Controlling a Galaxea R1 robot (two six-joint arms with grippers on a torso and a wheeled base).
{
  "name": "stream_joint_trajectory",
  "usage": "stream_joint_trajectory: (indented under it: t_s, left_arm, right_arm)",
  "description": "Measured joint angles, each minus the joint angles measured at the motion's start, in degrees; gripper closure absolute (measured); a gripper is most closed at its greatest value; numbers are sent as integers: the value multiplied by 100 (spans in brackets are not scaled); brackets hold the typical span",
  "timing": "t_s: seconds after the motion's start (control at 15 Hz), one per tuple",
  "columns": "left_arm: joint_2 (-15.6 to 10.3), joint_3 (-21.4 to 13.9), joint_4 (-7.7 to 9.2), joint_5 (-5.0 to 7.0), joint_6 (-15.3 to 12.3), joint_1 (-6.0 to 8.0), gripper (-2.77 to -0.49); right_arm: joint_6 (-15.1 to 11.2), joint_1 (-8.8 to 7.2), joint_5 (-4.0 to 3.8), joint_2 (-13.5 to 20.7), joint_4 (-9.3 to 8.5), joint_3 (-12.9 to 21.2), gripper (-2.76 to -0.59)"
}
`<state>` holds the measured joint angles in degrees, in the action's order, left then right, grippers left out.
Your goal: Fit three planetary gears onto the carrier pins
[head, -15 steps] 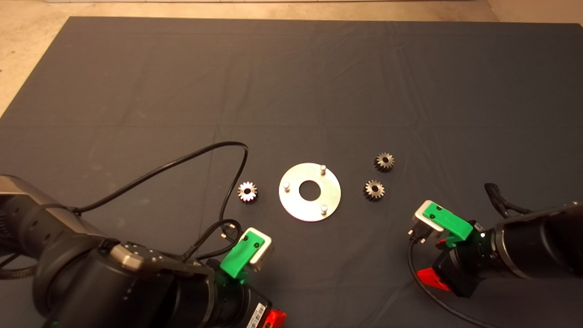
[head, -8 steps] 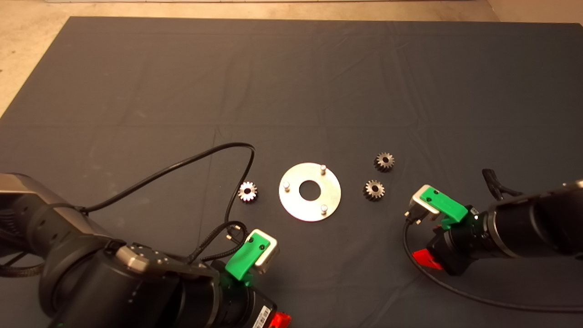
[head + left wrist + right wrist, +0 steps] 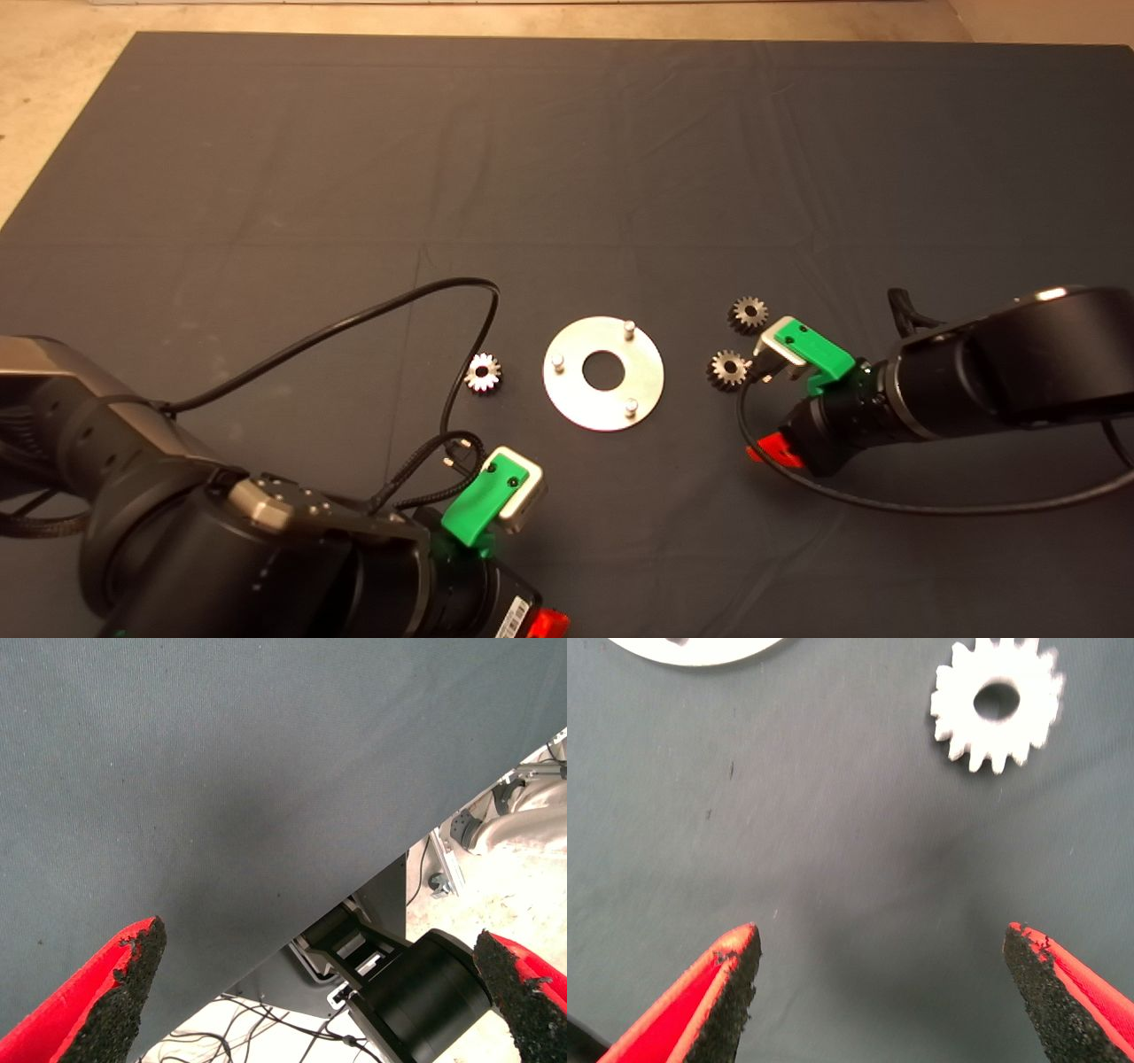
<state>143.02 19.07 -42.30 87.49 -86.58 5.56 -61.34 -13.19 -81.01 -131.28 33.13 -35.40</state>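
Note:
I will next pick up the planetary gear by its toothed rim [image 3: 717, 369] with my right gripper. That leaves the planetary gear's center hole [image 3: 730, 368] free to slide over an empty carrier pin.
The shiny round disc [image 3: 576, 399] lies mid-mat, and its three carrier pins [image 3: 628, 328] stand bare. One planetary gear [image 3: 483, 372] lies to the disc's left. Two darker-looking gears [image 3: 749, 312] [image 3: 728, 369] lie to its right. My right gripper [image 3: 772, 447] hovers just right of and nearer than the closer of those two. In the right wrist view the right gripper [image 3: 881, 939] is open over bare mat, with one gear [image 3: 998, 704] and the disc's rim [image 3: 691, 649] beyond the fingertips. My left gripper [image 3: 542, 622] is parked at the lower left. In its wrist view the left gripper [image 3: 319, 935] is open and empty.
A black cable [image 3: 354, 310] loops from the left arm across the mat, close to the left gear. Another cable [image 3: 886, 505] trails under the right arm. The left wrist view shows the mat's edge [image 3: 372, 877] and the robot base below it.
The right arm has swung left and up the mat, from the lower right to beside the two right-hand gears. The left arm has barely shifted. Gears and disc have not moved.

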Motion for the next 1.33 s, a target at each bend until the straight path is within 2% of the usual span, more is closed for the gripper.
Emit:
stream_joint_trajectory:
  t_s: [0.27,0.47,0.8,1.2,1.33]
  left_arm:
    - [0,0,0,-1,0,0,-250]
    - [1,0,0,-1,0,0,-250]
    - [1,0,0,-1,0,0,-250]
    - [1,0,0,-2,0,0,-250]
    - [3,0,0,-1,0,0,-250]
  right_arm:
    - [175,-106,-27,-15,0,-125,-202]
    - [415,-111,-20,-15,0,-288,-202]
    - [583,-111,-16,-15,0,-539,-202]
    - [603,-108,-9,-48,2,-704,-202]
    - [603,-107,50,-50,2,-728,-202]
